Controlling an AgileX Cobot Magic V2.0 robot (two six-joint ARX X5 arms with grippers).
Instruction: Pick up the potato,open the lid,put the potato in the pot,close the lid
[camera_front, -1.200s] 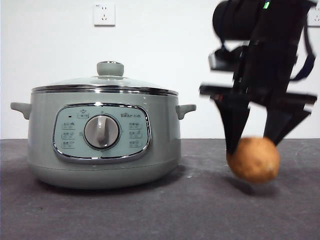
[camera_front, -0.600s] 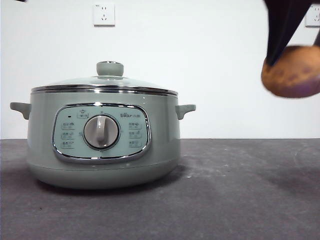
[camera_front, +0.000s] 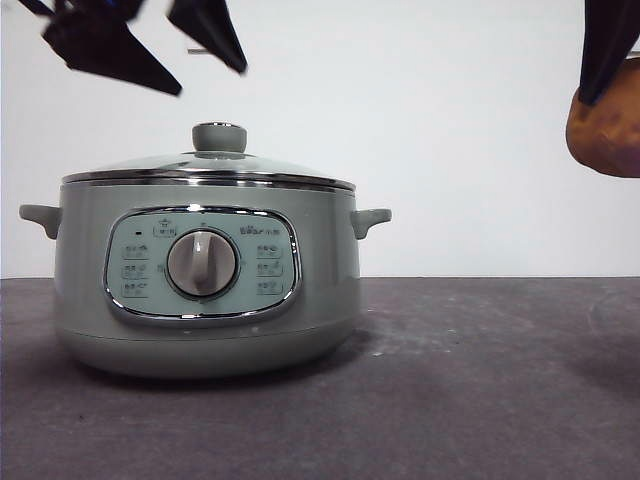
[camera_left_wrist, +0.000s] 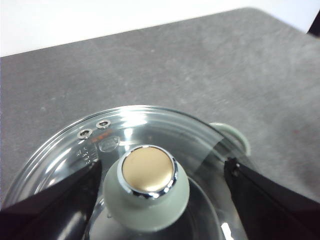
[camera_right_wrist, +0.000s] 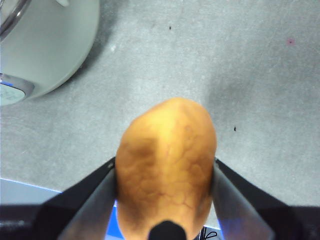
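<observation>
My left gripper grips the glass lid by its knob (camera_front: 219, 138) next, to open the pot for the potato (camera_front: 605, 132).
The sage-green pot (camera_front: 205, 285) stands on the dark table at the left, with the glass lid (camera_front: 205, 167) closed on it. My left gripper (camera_front: 175, 62) is open and hangs just above the lid's knob (camera_front: 219, 137). In the left wrist view its jaws stand on either side of the knob (camera_left_wrist: 147, 187), apart from it. My right gripper (camera_front: 610, 95) is shut on the orange-brown potato (camera_front: 605, 132) and holds it high at the right edge. The right wrist view shows the potato (camera_right_wrist: 165, 165) clamped between the jaws, well above the table.
The pot's side handles (camera_front: 370, 220) stick out left and right. A wall socket (camera_front: 200, 48) is on the white wall behind. The pot's side (camera_right_wrist: 45, 45) shows in the right wrist view, off to one side of the held potato.
My right gripper has lifted the potato from near the table to high at the right edge. My left gripper has come into view from above over the lid knob.
</observation>
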